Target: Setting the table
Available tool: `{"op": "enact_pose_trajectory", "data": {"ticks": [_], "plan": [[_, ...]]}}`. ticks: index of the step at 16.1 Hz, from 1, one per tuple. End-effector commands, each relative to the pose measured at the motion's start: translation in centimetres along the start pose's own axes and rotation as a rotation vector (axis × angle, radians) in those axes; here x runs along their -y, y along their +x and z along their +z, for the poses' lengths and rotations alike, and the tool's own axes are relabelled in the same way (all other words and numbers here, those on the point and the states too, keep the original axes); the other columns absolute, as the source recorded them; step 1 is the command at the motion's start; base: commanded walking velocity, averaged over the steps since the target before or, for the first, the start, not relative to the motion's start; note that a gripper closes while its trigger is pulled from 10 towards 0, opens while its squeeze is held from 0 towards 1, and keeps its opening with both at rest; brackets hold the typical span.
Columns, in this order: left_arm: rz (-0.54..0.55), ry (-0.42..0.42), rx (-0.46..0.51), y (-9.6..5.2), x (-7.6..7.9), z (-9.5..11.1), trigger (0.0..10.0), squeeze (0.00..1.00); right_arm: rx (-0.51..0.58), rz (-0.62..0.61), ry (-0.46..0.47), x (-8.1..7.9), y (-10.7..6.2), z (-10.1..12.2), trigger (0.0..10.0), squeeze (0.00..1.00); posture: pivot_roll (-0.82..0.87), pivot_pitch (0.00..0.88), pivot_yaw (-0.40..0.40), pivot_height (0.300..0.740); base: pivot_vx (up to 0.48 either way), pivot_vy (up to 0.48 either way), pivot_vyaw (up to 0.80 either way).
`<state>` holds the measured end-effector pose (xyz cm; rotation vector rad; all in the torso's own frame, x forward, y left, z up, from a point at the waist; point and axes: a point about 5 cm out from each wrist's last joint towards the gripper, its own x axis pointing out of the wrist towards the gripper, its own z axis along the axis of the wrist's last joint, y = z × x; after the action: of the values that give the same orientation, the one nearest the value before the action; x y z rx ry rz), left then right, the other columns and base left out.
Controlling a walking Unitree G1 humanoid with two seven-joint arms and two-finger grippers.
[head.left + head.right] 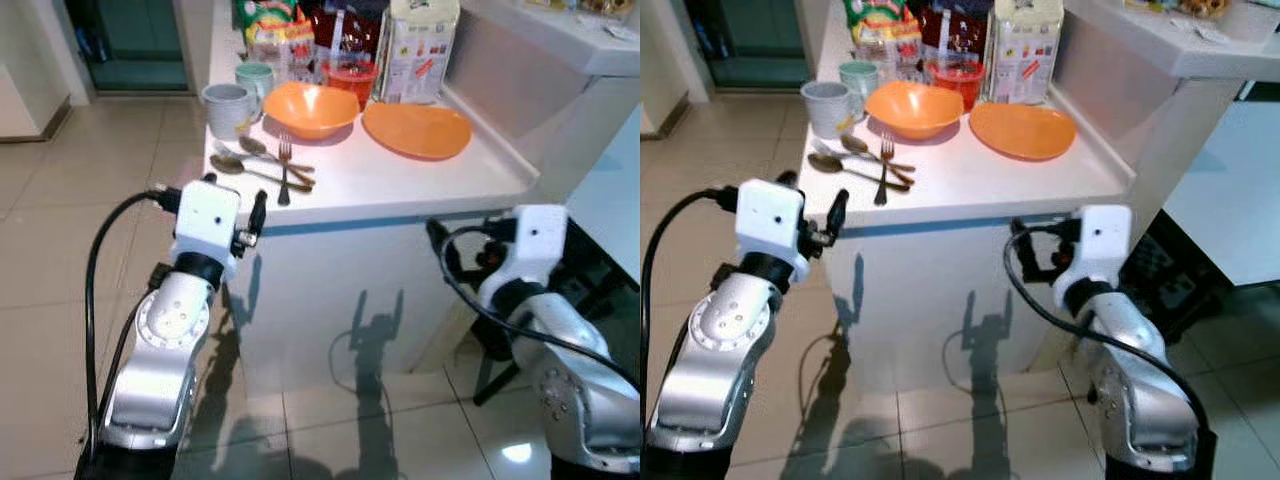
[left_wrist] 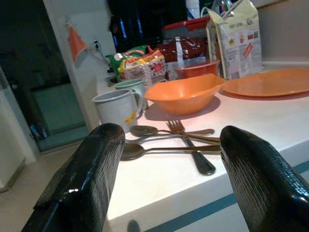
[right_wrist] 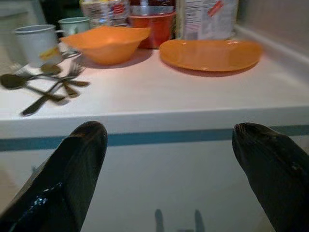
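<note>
The fork's pointed tines lie bare beside the orange bowl [image 1: 310, 108]. So my left gripper will pick up the fork by its handle [image 1: 284, 190] next.
On the white table [image 1: 400, 180] stand an orange bowl [image 1: 310, 108] and an orange plate [image 1: 417, 130] side by side. A grey mug [image 1: 228, 108] and a green mug [image 1: 255, 78] sit left of the bowl. Two spoons and two forks [image 1: 268, 165] lie crossed near the table's left front corner. My left gripper [image 1: 235, 203] is open and empty, held just off that corner above edge height, facing the cutlery [image 2: 178, 140]. My right gripper [image 1: 455, 240] is open too, in front of the table, higher than its edge [image 3: 159, 137].
Snack bags [image 1: 270, 20], a red-lidded container [image 1: 350, 75] and a white carton [image 1: 420, 50] crowd the back of the table. A raised ledge [image 1: 560, 40] runs along its right side. Tiled floor [image 1: 60, 230] lies to the left, with a doorway [image 1: 130, 45] beyond.
</note>
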<state>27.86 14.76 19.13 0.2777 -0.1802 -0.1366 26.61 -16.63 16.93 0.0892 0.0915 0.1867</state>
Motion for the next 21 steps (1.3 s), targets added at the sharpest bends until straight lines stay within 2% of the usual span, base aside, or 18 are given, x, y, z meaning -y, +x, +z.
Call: {"op": "enact_pose_trajectory", "data": {"ticks": [1,4,8,16,18,19,21], "plan": [[-0.007,-0.004,0.008,0.4,0.0,0.3,10.0,0.00,-0.004,0.014,0.000,-0.1,0.3,0.2,10.0,0.00,0.03,0.000,-0.077,0.740,0.319,0.000,-0.43],[-0.021,-0.010,0.011,0.8,0.1,0.4,10.0,0.00,-0.012,0.024,0.008,-0.2,0.3,0.1,10.0,0.00,0.03,0.000,-0.070,0.740,0.339,0.000,-0.29],[-0.038,0.003,-0.011,1.1,0.0,0.3,10.0,0.00,-0.031,0.119,-0.019,-1.2,0.3,-0.2,10.0,0.00,0.03,0.000,-0.062,0.740,0.350,0.000,0.00],[-0.094,-0.032,-0.023,1.4,0.5,0.1,10.0,0.00,-0.048,0.135,-0.034,-1.2,0.0,-0.5,10.0,0.00,0.02,0.000,-0.050,0.740,0.346,0.000,0.00],[-0.119,-0.043,-0.070,1.6,0.8,-0.4,10.0,0.00,-0.054,0.133,-0.039,-1.1,-0.1,-0.6,10.0,0.00,0.02,0.000,-0.053,0.740,0.000,0.000,0.00],[-0.133,-0.021,-0.100,1.7,1.0,-0.8,10.0,0.00,-0.057,0.132,-0.041,-1.0,-0.1,-0.6,10.0,0.00,0.01,0.000,-0.053,0.740,0.000,0.000,0.00],[-0.152,-0.018,-0.210,3.1,0.8,-1.7,10.0,0.00,-0.061,0.132,-0.047,-0.8,-0.2,-0.6,10.0,0.00,0.01,0.000,-0.052,0.740,0.000,0.000,0.00]]}}
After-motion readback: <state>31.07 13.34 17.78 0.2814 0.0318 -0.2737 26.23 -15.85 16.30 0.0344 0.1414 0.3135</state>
